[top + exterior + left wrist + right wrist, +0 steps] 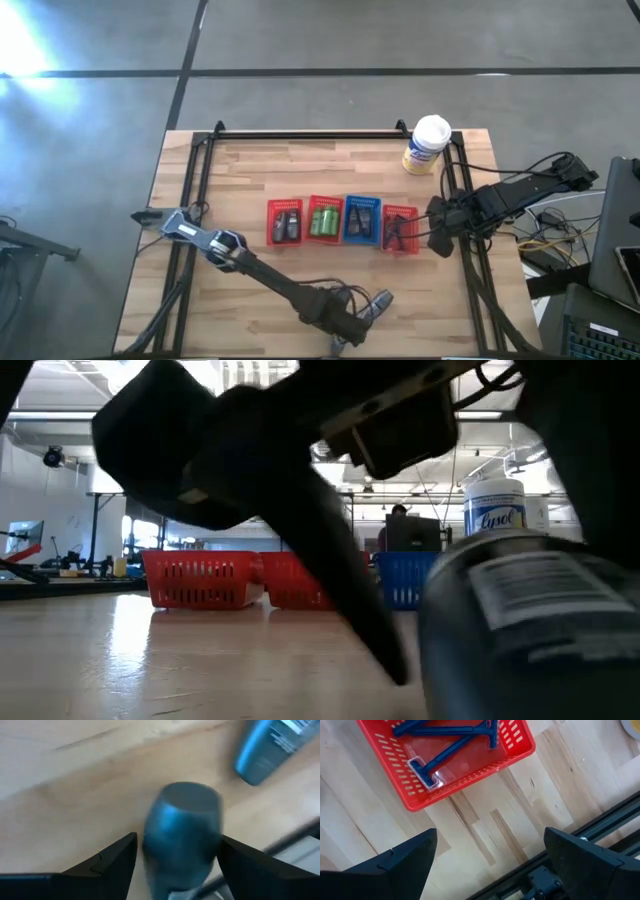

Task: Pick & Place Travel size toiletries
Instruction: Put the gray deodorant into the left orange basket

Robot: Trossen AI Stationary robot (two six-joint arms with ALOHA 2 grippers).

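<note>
Next, my left gripper grabs the tube's flat round end (186,807), to pack the tube into the red basket with the other grey tubes.
A grey-silver tube (182,835) lies lengthwise between the fingers of my open left gripper (180,865), near the table's near edge (375,305). A second tube (270,745) lies just beyond it. In the low view one tube (530,620) fills the right foreground. Four mesh baskets stand in a row: a red one (285,222) with dark pieces, a red one (324,220) with green packs, a blue one (362,220), and a red one (470,755) holding blue razors (445,745). My right gripper (432,215) hangs open beside that last basket. My left gripper has one finger (115,857) on each side of the grey-silver tube's body (182,850), fingers lying along the tube. The picture is blurred there, and I cannot tell whether either finger touches it.
The yellow canister with a white lid (428,145) stands at the far right corner. Black frame rails run along the table's left (190,200) and right (462,250) sides. Bare wood lies between the baskets and the far edge. Cables hang off the right side.
</note>
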